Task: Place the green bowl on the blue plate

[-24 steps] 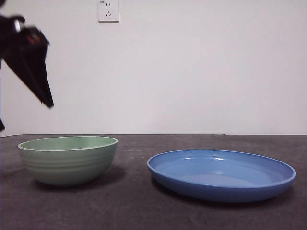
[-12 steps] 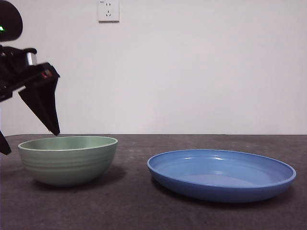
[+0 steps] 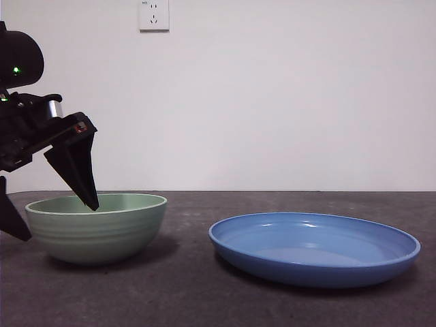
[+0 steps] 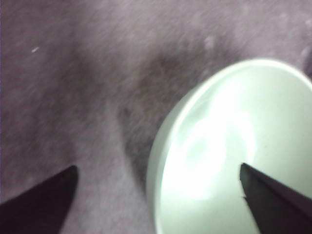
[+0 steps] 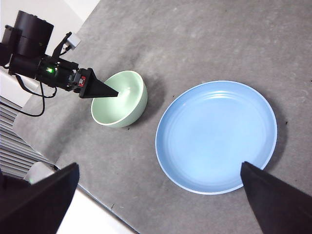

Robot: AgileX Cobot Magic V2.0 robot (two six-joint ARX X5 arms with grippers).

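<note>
My left gripper will take hold of the bowl by its thin rim next, because the round body of the bowl is wider than my open fingers.
The green bowl stands upright on the dark table at the left, and the blue plate lies apart to its right with nothing in it. My left gripper is open and straddles the bowl's left rim: one jaw tip dips inside, the other hangs outside. In the left wrist view the bowl fills one side, with its rim between the jaws of the left gripper. My right gripper is open, high above the table. It looks down on the bowl and the plate.
A white wall with a socket backs the table. The left arm reaches in beside the bowl. The table edge runs close to the bowl's side.
The left gripper has come down and moved right, from above the bowl's left side to rim height. One jaw tip is now inside the bowl. Bowl and plate have not moved.
</note>
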